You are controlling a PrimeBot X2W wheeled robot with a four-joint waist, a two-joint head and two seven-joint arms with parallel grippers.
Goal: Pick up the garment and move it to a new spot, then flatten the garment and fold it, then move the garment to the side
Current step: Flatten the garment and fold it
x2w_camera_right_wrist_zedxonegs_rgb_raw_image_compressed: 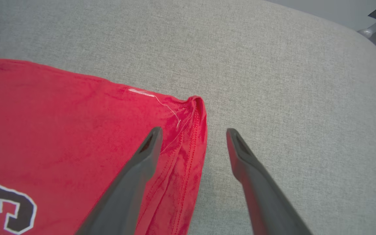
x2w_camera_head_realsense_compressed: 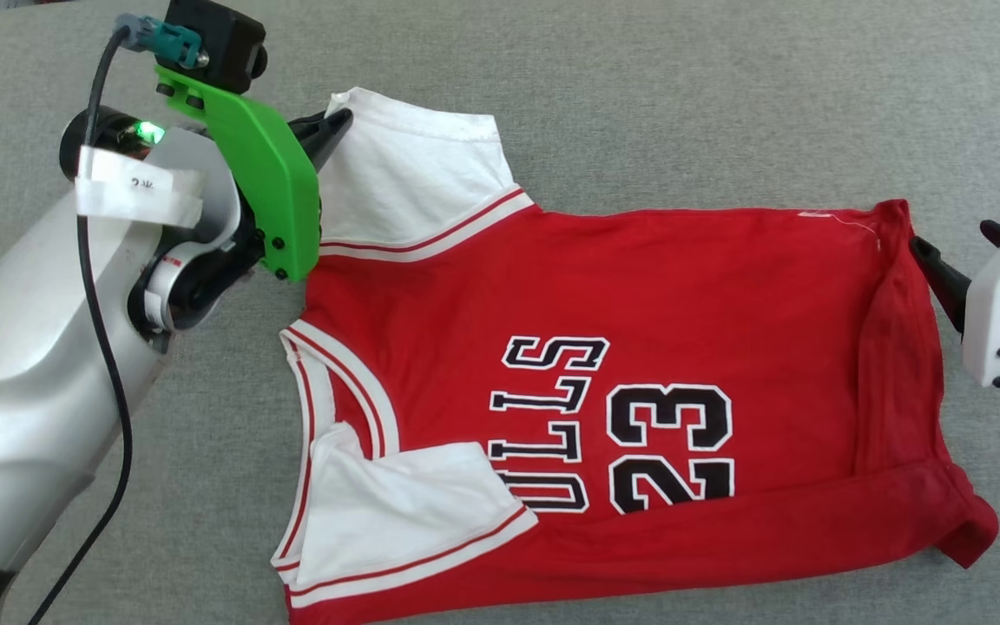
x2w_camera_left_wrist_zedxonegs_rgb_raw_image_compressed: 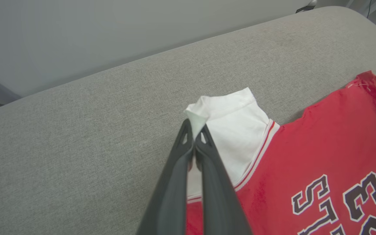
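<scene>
I need to fold the jersey over its lettering (x2w_camera_head_realsense_compressed: 549, 417), so my right gripper should next grab the red hem by its corner by the white stitching (x2w_camera_head_realsense_compressed: 890, 217).
The garment (x2w_camera_head_realsense_compressed: 639, 295) lies spread on a grey cushioned surface, collar to the left and hem to the right. One white sleeve is folded in over the lettering near the front. My left gripper (x2w_camera_head_realsense_compressed: 337, 123) is at the far white sleeve (x2w_camera_head_realsense_compressed: 413, 174). In the left wrist view the left gripper (x2w_camera_left_wrist_zedxonegs_rgb_raw_image_compressed: 194, 125) is shut on that sleeve's (x2w_camera_left_wrist_zedxonegs_rgb_raw_image_compressed: 237, 130) outer corner, which is pinched up between the tips. My right gripper (x2w_camera_head_realsense_compressed: 951, 236) hovers open at the far hem corner. In the right wrist view the right gripper (x2w_camera_right_wrist_zedxonegs_rgb_raw_image_compressed: 193, 132) straddles the red hem edge (x2w_camera_right_wrist_zedxonegs_rgb_raw_image_compressed: 194, 143), one finger over cloth, the other over bare surface.
The grey upholstered surface (x2w_camera_head_realsense_compressed: 639, 104) extends beyond the garment on all sides. Its rounded far edge (x2w_camera_left_wrist_zedxonegs_rgb_raw_image_compressed: 109, 70) meets a pale wall. A black cable (x2w_camera_head_realsense_compressed: 101, 286) runs along my left forearm.
</scene>
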